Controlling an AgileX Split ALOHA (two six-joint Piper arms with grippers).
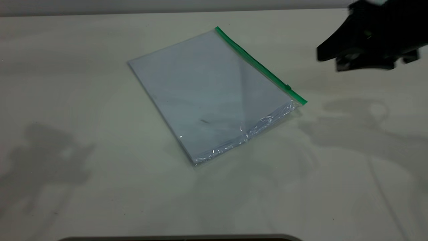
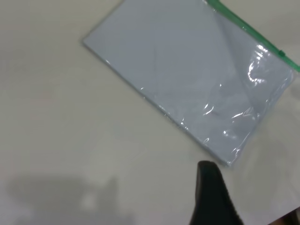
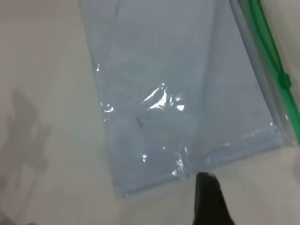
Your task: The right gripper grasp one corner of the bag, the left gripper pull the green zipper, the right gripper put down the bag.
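My right gripper grasps the bag by its corner where zipper meets crinkly edge (image 1: 297,103) next. That then lets the green zipper (image 1: 257,65) be pulled.
The bag (image 1: 207,97) lies flat on the table, a clear pouch with white sheets inside. The green zipper (image 1: 257,65) runs along its far right edge, with the slider tab (image 1: 287,87) close to the corner (image 1: 299,102) by the crinkly side edge. My right gripper (image 1: 326,62) hovers above the table to the right of the bag, apart from it. Its black tip (image 3: 206,180) shows just off the bag's crinkly edge (image 3: 178,93). My left gripper (image 2: 208,171) is out of the exterior view. Its tip sits off another corner of the bag (image 2: 187,79). The zipper (image 2: 253,40) is on the bag's far side.
The pale table (image 1: 100,187) surrounds the bag, with arm shadows at left and right. A dark rounded edge (image 1: 180,238) shows at the table's near side.
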